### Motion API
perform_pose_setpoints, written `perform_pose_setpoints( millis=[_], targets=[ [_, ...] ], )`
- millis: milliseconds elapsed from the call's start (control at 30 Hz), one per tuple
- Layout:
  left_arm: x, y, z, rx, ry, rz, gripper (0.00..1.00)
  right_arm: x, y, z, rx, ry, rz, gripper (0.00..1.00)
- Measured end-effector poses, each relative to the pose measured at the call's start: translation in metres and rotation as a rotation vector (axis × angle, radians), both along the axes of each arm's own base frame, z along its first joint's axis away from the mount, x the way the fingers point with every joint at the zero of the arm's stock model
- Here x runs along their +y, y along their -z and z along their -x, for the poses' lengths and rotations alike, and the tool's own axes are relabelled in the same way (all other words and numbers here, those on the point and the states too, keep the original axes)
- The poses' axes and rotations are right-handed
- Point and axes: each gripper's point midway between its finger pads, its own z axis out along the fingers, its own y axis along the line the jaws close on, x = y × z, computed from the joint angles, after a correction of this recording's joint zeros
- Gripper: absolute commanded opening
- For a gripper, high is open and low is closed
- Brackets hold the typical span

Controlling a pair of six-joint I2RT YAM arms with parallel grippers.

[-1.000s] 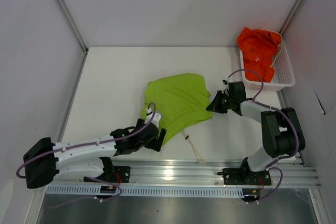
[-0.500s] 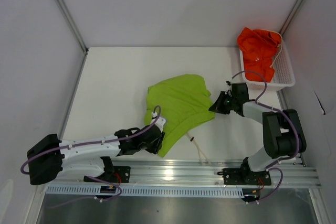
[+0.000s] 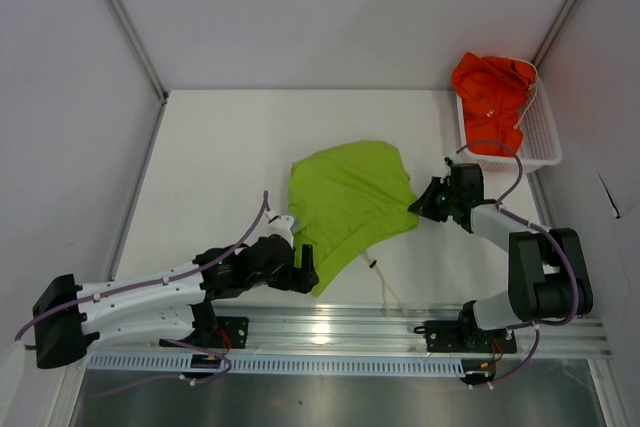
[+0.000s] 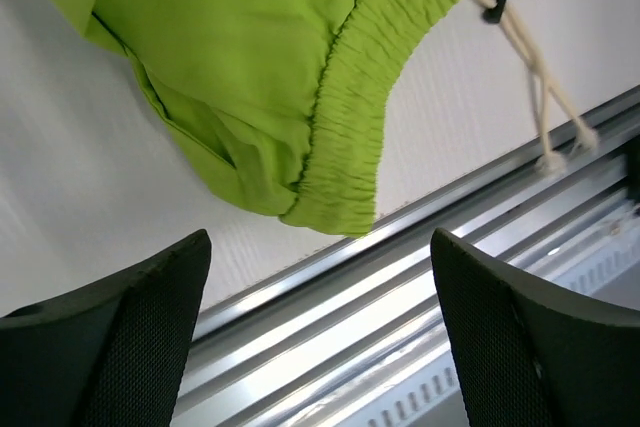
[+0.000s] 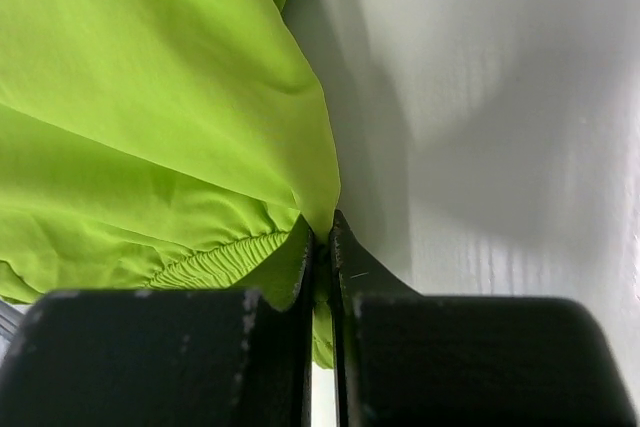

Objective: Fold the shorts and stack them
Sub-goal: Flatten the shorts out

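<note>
My left gripper grabs the lime green shorts by the free waistband corner next, opposite my right gripper, to spread them for folding.
The lime green shorts lie spread on the white table, waistband corner toward the near rail, with a white drawstring trailing beside it. My left gripper is open just short of that corner. In the left wrist view the elastic waistband lies beyond the left gripper, and nothing sits between its fingers. My right gripper is shut on the right edge of the green shorts, pinched at the right gripper. The orange-red shorts sit bunched in the basket.
A white mesh basket stands at the back right corner by the wall. An aluminium rail runs along the near table edge, close under my left gripper. White walls enclose the table on three sides.
The green shorts have slid to the right with my right gripper. My left gripper closed at the near corner half a second ago and now stands open again, free of the cloth.
</note>
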Motion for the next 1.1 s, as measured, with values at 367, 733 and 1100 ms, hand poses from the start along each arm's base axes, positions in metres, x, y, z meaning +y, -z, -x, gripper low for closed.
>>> perform_pose_setpoints(
  millis=[367,733,1100],
  targets=[
    [-0.004,0.021,0.008,0.178,-0.280,0.230,0.94,-0.009,-0.008,0.007,-0.041,0.072,0.003,0.00],
    [-0.004,0.028,-0.012,0.198,-0.515,0.348,0.82,-0.009,-0.012,0.009,-0.065,0.098,-0.019,0.00],
    [-0.038,0.041,-0.024,0.264,-0.568,0.399,0.53,-0.007,-0.015,0.007,-0.076,0.103,-0.032,0.00]
  ],
)
